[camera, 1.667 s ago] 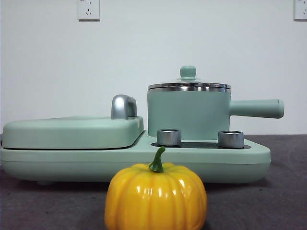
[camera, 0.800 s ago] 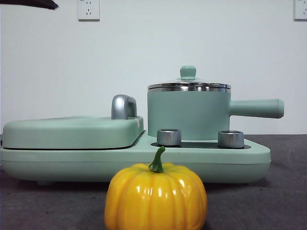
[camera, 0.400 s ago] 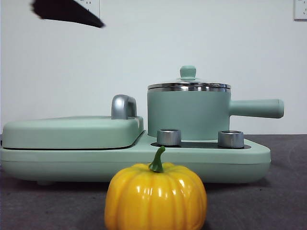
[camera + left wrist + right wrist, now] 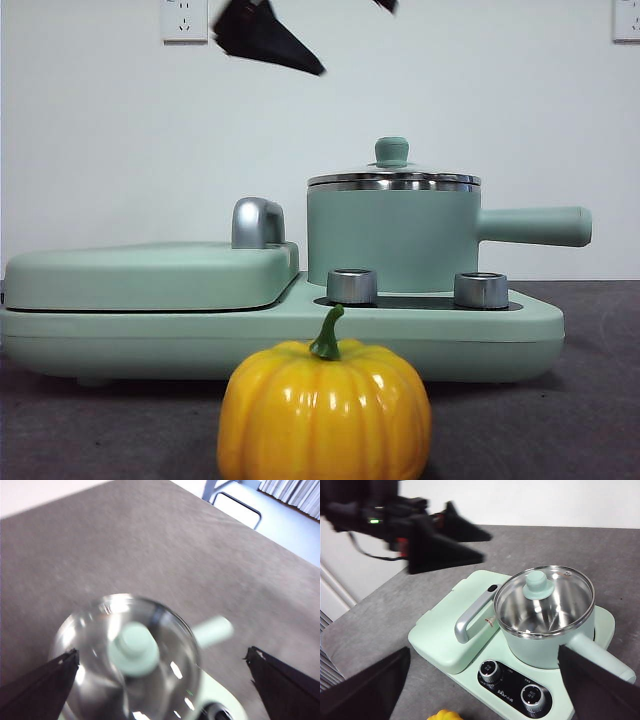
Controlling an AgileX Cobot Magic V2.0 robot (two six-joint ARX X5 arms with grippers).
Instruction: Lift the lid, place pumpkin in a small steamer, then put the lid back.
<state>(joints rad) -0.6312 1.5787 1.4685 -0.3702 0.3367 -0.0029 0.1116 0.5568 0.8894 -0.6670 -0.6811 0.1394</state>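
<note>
The small steamer [image 4: 390, 240] needs to be uncovered for the pumpkin, so my left gripper should next grab the lid by its mint knob [image 4: 391, 151].
The lid [image 4: 393, 181], clear glass with a steel rim and a mint knob, sits on the small steamer [image 4: 390, 240], a mint pot with a long side handle. The yellow-orange pumpkin [image 4: 325, 410] stands on the table in front of the cooker. My left gripper [image 4: 330, 25] is open and empty, high above the pot and a little to its left. Its wrist view looks down on the lid [image 4: 100, 635] between the wide-apart jaws. My right gripper [image 4: 480, 695] is open and empty, well back from the steamer [image 4: 540, 647] and lid [image 4: 560, 605]. The pumpkin [image 4: 445, 715] just shows there.
The pot stands on a mint-green cooker base [image 4: 280, 340] with two steel knobs [image 4: 352, 286]. A wide flat griddle cover [image 4: 150, 275] with a chrome handle [image 4: 258, 222] fills its left half. Grey table surface lies all around.
My left gripper has come in from the top left corner and moved right, to above the pot. The lid, pot and pumpkin have not moved.
</note>
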